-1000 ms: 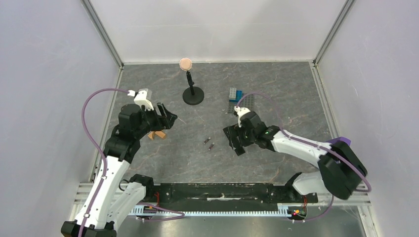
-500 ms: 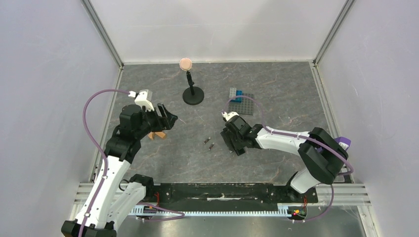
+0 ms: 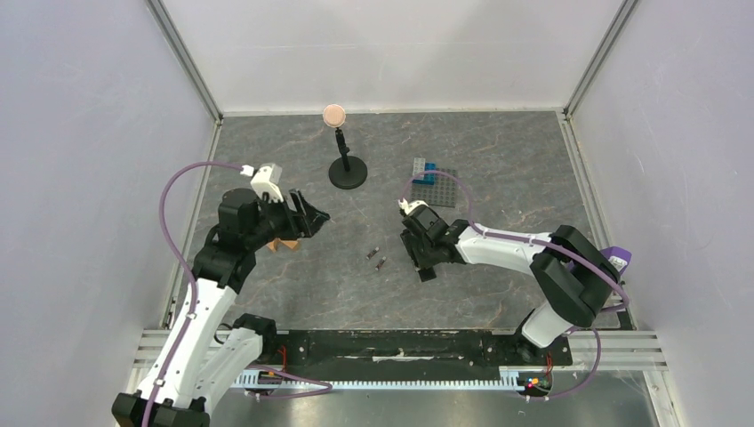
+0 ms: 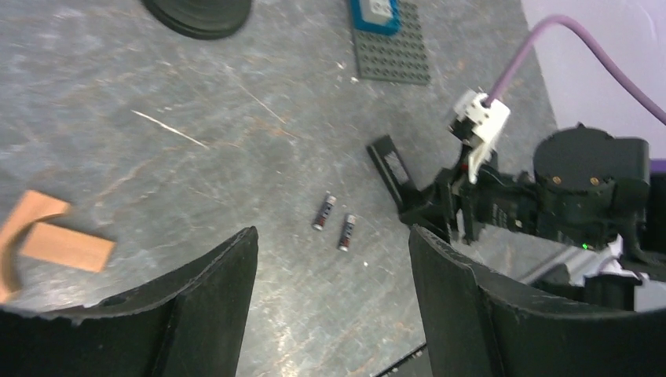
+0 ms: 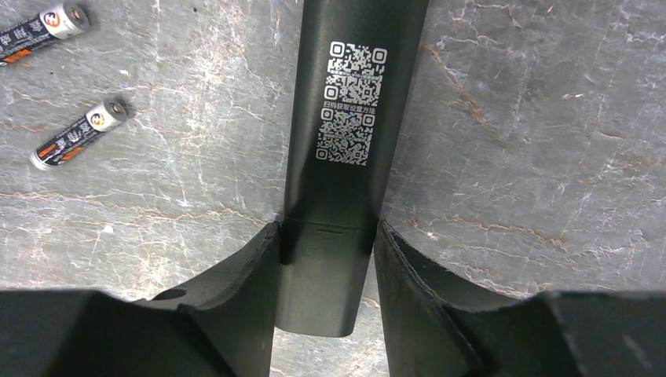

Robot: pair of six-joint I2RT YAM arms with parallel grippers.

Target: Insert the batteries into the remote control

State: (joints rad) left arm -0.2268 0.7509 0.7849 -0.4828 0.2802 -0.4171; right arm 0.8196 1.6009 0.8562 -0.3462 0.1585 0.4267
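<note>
The remote control (image 5: pixel 338 118) would rise with my right gripper now: both fingers close on its long sides in the right wrist view.
The remote control (image 5: pixel 338 118), a long black bar with two QR codes on its upturned face, lies flat on the table. My right gripper (image 5: pixel 326 236) is low over its near end, jaws against both long sides, shut on it. In the left wrist view the remote control (image 4: pixel 391 166) sticks out beyond that gripper. Two batteries (image 5: pixel 78 133) (image 5: pixel 43 23) lie side by side just left of the remote, seen from above as batteries (image 3: pixel 377 259). My left gripper (image 3: pixel 311 213) hangs open in the air, well left of the batteries (image 4: pixel 334 221), holding nothing.
A black stand with a round pinkish top (image 3: pixel 345 167) stands at the back centre. A grey studded baseplate (image 3: pixel 445 187) with blue bricks lies behind my right gripper. Wooden pieces (image 3: pixel 286 243) rest under my left arm.
My right gripper moved down towards the table, settled over the remote's end and closed from wide open onto its sides. The left arm edged slightly right, still open.
</note>
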